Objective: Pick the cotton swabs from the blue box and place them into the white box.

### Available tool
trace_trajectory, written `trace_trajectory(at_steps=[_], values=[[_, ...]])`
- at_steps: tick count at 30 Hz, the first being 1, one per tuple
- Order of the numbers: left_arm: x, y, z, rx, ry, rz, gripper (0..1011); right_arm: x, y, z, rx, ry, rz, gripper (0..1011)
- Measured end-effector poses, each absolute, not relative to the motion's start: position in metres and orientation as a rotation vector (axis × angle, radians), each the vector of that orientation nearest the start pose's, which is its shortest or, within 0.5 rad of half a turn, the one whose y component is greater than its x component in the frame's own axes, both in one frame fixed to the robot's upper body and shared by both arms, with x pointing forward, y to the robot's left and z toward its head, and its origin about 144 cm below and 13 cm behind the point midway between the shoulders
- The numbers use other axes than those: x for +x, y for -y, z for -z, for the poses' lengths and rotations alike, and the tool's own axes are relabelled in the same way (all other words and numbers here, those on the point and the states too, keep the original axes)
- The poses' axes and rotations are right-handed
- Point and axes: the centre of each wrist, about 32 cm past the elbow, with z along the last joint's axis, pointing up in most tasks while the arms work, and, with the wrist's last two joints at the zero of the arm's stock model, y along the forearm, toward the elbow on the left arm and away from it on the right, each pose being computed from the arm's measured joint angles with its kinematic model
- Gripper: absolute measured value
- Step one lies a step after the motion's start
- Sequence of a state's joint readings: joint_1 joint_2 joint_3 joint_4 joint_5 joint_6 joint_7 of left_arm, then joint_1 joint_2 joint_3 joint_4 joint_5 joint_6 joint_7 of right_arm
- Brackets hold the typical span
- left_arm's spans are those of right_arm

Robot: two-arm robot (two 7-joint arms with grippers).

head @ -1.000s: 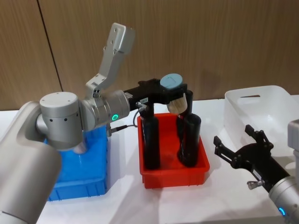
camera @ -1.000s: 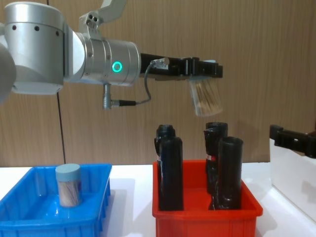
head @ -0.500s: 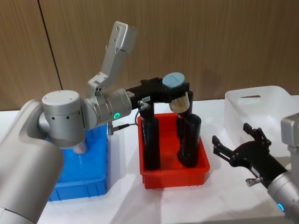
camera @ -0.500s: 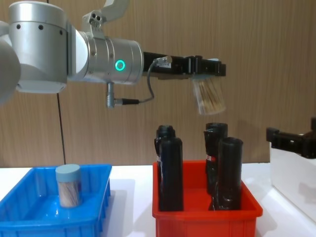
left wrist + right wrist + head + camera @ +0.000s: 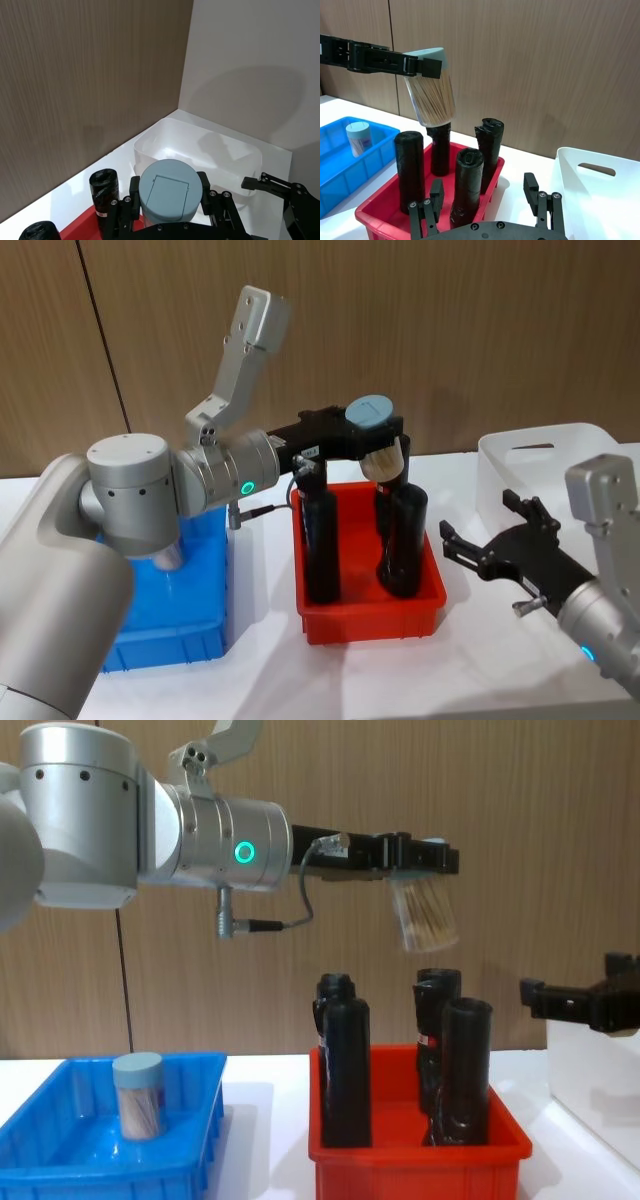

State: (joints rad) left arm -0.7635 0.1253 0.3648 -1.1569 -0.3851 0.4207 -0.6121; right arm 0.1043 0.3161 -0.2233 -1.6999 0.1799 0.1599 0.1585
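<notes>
The right gripper grabs the tub of toothpicks by its clear lower body (image 5: 430, 925) (image 5: 382, 467) next, since the left gripper's fingers already cover the cap.
My left gripper (image 5: 374, 432) is shut on the pale blue cap of a clear tub of toothpicks (image 5: 385, 462). It holds the tub (image 5: 425, 915) tilted in the air above the red bin; the cap (image 5: 170, 189) sits between the black fingers. A second tub of toothpicks (image 5: 138, 1095) stands upright in the blue box (image 5: 60, 1170) at the left. The white box (image 5: 560, 455) is at the far right. My right gripper (image 5: 490, 525) hovers open between the red bin and the white box (image 5: 600, 200), holding nothing.
A red bin (image 5: 370, 615) with several tall black cylinders (image 5: 345, 1070) stands between the blue box (image 5: 170, 640) and the white box, directly under the held tub. A wooden wall runs behind the white table.
My right gripper has moved left and up, closer to the red bin. The left gripper with its tub has edged slightly to the right and is almost still.
</notes>
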Motion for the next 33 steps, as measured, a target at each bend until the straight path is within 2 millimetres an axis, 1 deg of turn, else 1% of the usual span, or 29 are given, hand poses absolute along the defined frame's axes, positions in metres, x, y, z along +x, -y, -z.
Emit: trace_trajectory(at_steps=[20, 33], values=[[0.634, -0.175, -1.315, 0.059, -0.138, -0.656, 672, 0.502, 0.231, -1.225, -0.125, 0.074, 1.118, 1002], [0.634, -0.175, -1.315, 0.059, -0.138, -0.656, 672, 0.516, 0.222, -1.234, -0.122, 0.052, 1.056, 1001]])
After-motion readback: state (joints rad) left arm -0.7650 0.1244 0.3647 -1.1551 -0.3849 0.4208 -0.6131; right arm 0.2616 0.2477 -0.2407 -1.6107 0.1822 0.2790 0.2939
